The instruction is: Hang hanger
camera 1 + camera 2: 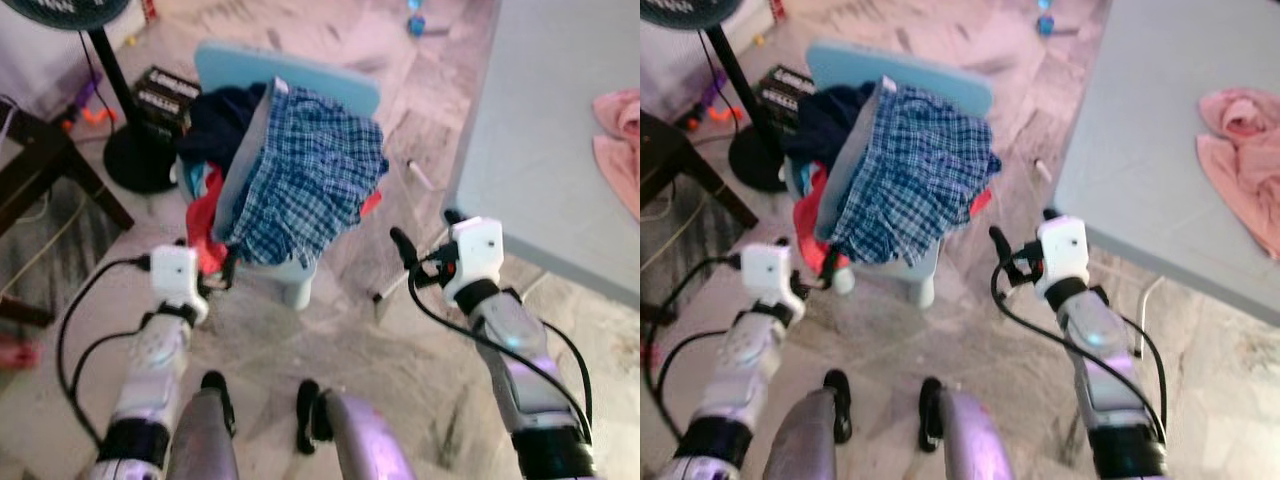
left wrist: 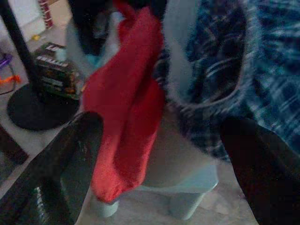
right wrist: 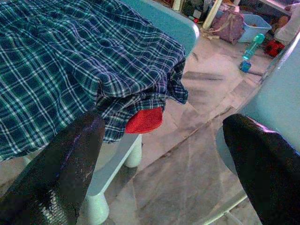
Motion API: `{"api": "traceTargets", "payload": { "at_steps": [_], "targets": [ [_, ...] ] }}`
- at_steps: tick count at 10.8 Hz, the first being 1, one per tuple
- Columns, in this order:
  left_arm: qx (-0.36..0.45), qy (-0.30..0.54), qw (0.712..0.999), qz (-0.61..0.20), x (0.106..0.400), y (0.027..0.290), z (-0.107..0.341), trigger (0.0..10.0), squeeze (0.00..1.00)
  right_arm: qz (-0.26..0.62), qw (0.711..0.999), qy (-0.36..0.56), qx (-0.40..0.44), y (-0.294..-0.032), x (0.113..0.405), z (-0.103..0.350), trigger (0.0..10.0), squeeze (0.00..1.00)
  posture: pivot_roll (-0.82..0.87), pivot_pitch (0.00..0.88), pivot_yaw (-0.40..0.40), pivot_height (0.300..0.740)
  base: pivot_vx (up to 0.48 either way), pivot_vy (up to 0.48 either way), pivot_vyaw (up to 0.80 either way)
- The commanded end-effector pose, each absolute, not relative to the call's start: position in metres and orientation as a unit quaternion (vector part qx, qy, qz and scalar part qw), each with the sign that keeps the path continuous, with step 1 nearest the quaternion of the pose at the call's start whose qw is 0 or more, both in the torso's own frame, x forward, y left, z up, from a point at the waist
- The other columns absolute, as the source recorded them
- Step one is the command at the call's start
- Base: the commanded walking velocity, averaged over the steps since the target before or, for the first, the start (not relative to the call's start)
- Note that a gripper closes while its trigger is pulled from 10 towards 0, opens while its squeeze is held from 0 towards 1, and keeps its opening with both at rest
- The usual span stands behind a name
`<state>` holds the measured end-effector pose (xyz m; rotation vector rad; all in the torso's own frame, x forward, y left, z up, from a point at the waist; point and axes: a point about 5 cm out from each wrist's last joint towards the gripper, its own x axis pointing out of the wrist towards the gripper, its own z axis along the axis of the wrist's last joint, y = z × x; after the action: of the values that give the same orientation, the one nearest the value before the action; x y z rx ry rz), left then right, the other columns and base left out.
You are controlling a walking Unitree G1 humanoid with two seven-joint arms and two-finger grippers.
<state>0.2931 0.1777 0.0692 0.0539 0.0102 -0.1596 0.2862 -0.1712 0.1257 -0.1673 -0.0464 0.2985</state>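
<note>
The left gripper picks up the plaid shorts by their open waistband next, since that waistband gapes free while the rest lies draped over the pile.
A pair of blue plaid shorts is draped over a small light-blue chair, on top of a red garment and a dark navy one. My left gripper is open, low at the chair's front left, right by the hanging red cloth. My right gripper is open too, to the right of the chair and apart from the shorts, close to the grey table's corner. In the right wrist view the shorts' hem and a red tip lie ahead of the fingers.
A grey table with a pink cloth fills the right side. A fan on a black stand, a dark box and a dark wooden frame stand to the left. A thin white rod slants near the table corner.
</note>
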Motion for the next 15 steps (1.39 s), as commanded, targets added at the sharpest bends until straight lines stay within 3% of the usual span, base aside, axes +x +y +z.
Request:
{"api": "traceTargets", "payload": {
  "at_steps": [1,2,11,13,15],
  "targets": [
    [0.028,0.027,0.991,-0.125,0.290,0.163,0.059,10.0,0.49,0.127,0.987,-0.015,-0.095,-0.184,0.281,0.125,10.0,0.00,-0.12,0.338,-0.200,0.740,0.000,0.000,0.00],
    [0.028,0.023,0.990,-0.136,0.292,0.159,0.060,10.0,0.00,0.127,0.987,-0.014,-0.094,-0.183,0.281,0.125,10.0,0.00,-0.12,0.338,-0.200,0.740,0.000,0.000,0.00],
    [0.091,-0.008,0.993,-0.072,0.313,0.178,0.064,10.0,0.00,0.129,0.987,-0.015,-0.099,-0.180,0.284,0.125,10.0,0.00,-0.14,0.317,-0.205,0.740,0.000,0.000,0.00],
    [0.098,-0.030,0.992,-0.070,0.319,0.175,0.072,0.0,0.00,0.123,0.987,-0.018,-0.103,-0.184,0.284,0.128,10.0,0.00,-0.15,0.310,-0.202,0.740,0.000,0.000,0.00],
    [0.107,-0.039,0.991,-0.069,0.320,0.174,0.072,0.0,0.00,0.124,0.987,-0.017,-0.104,-0.182,0.284,0.126,10.0,0.00,-0.14,0.307,-0.202,0.740,0.000,0.000,0.00]
  ]
}}
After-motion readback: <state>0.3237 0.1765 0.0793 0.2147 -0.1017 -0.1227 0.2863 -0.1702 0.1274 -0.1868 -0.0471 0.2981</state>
